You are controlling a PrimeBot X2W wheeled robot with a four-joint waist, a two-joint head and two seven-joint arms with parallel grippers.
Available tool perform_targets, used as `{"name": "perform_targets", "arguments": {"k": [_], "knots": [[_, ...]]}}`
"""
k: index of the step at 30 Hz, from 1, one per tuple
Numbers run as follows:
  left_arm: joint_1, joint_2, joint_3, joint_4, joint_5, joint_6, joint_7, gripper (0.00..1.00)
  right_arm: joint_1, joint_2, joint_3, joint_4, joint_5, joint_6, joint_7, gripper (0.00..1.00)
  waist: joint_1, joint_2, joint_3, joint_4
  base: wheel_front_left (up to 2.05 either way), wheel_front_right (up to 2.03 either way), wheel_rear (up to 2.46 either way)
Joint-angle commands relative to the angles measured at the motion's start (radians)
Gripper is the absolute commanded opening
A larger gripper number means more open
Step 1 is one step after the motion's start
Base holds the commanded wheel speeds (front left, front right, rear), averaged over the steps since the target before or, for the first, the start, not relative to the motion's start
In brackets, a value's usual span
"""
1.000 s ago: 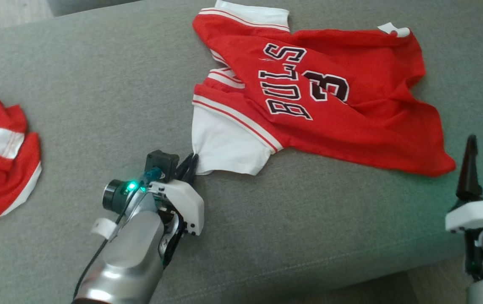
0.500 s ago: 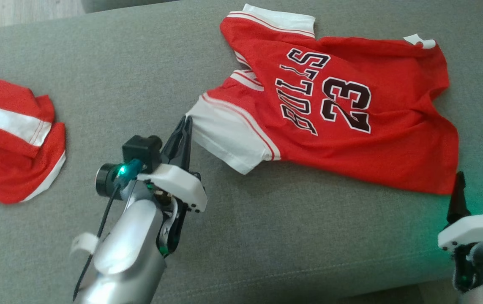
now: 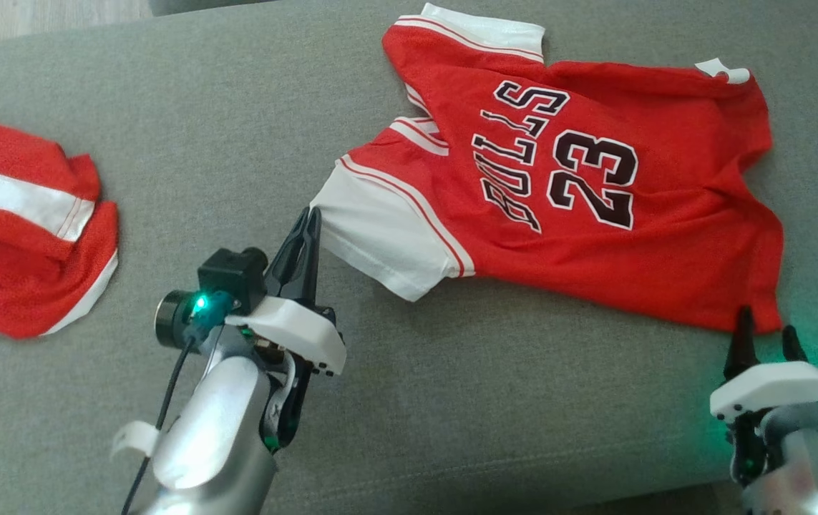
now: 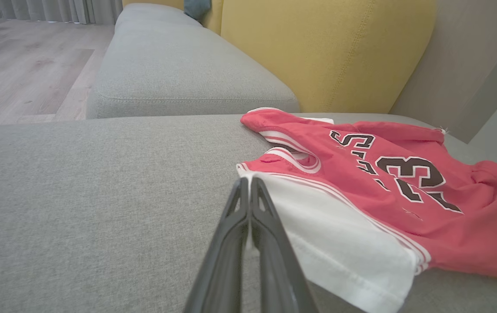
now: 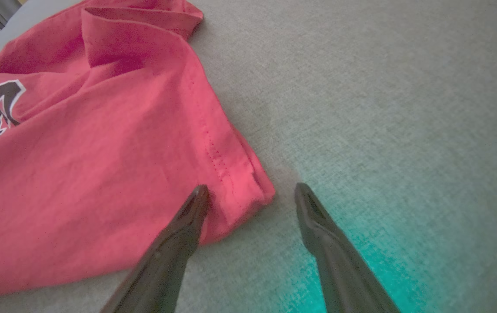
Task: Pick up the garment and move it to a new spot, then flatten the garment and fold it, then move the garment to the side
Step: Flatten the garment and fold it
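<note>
My right gripper grabs the jersey by its red hem corner [image 3: 764, 319] next, to flatten and fold the jersey [image 3: 603, 172].
The garment [image 3: 595, 214] is a red jersey with white sleeves and "BULLS 23" in black, lying spread on the grey sofa seat [image 3: 187, 121]. My left gripper [image 3: 310, 214] is shut on the outer corner of the near white sleeve [image 3: 380, 243], which is drawn out toward the left. In the left wrist view the closed fingers [image 4: 248, 204] meet at the edge of that sleeve [image 4: 339, 243]. My right gripper [image 3: 766, 323] stands open at the jersey's near right hem corner. In the right wrist view that hem corner [image 5: 239, 174] lies between the gripper's [image 5: 251, 189] spread fingertips.
A second red and white cloth [image 3: 22, 229] lies crumpled at the left of the seat. A yellow back cushion [image 4: 318, 48] rises behind the jersey, and wood floor [image 4: 22, 69] lies past the sofa's far end. The seat's front edge [image 3: 487, 479] runs just below both arms.
The left gripper has drawn the white sleeve out leftward and the jersey lies flatter, with the full "23" showing. The right gripper has moved up to the hem corner. The head view has shifted too.
</note>
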Motion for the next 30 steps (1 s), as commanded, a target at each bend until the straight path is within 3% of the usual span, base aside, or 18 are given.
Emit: {"name": "perform_targets", "arguments": {"k": [1, 3, 4, 5, 11, 19, 24, 30], "knots": [[-0.020, 0.013, 0.039, -0.037, 0.011, -0.004, -0.012, 0.00, -0.048, -0.008, 0.016, 0.012, -0.010, 0.007, -0.027, 1.00, 0.0000, 0.0000, 0.001, 0.001, 0.00, 0.00, 0.00], [-0.018, 0.013, 0.041, -0.037, 0.013, -0.006, -0.012, 0.00, -0.067, -0.008, 0.018, 0.042, -0.001, 0.007, -0.041, 0.95, 0.0000, 0.0000, 0.001, 0.002, 0.00, 0.00, 0.00], [-0.018, 0.012, 0.042, -0.037, 0.013, -0.007, -0.012, 0.00, -0.076, -0.008, 0.020, 0.054, 0.005, 0.007, -0.048, 0.36, 0.0000, 0.0000, 0.000, 0.002, 0.00, 0.00, 0.00], [-0.016, 0.012, 0.044, -0.037, 0.013, -0.008, -0.012, 0.00, -0.084, -0.008, 0.025, 0.061, 0.007, 0.007, -0.057, 0.00, 0.0000, 0.0000, -0.001, 0.002, 0.00, 0.00, 0.00], [-0.007, 0.012, 0.077, -0.070, -0.004, -0.010, -0.012, 0.00, -0.118, -0.008, 0.076, 0.007, 0.031, 0.007, -0.089, 0.00, 0.0000, 0.0000, -0.015, 0.003, 0.00, 0.00, 0.00], [-0.037, 0.012, 0.129, -0.231, -0.146, -0.060, -0.012, 0.00, -0.140, -0.008, 0.194, -0.333, 0.039, 0.007, -0.081, 0.00, 0.0000, 0.0000, -0.082, 0.004, 0.00, 0.00, 0.00], [-0.112, 0.012, 0.168, -0.352, -0.222, -0.043, -0.012, 0.00, -0.193, -0.008, 0.246, -0.568, 0.029, 0.007, -0.012, 0.00, 0.0000, 0.0000, -0.134, 0.008, 0.00, 0.00, 0.00], [-0.192, 0.011, 0.198, -0.480, -0.272, -0.001, -0.007, 0.00, -0.239, -0.023, 0.276, -0.765, -0.018, 0.007, 0.034, 0.00, 0.0000, 0.0000, -0.200, 0.020, 0.00, 0.00, 0.00]]}}
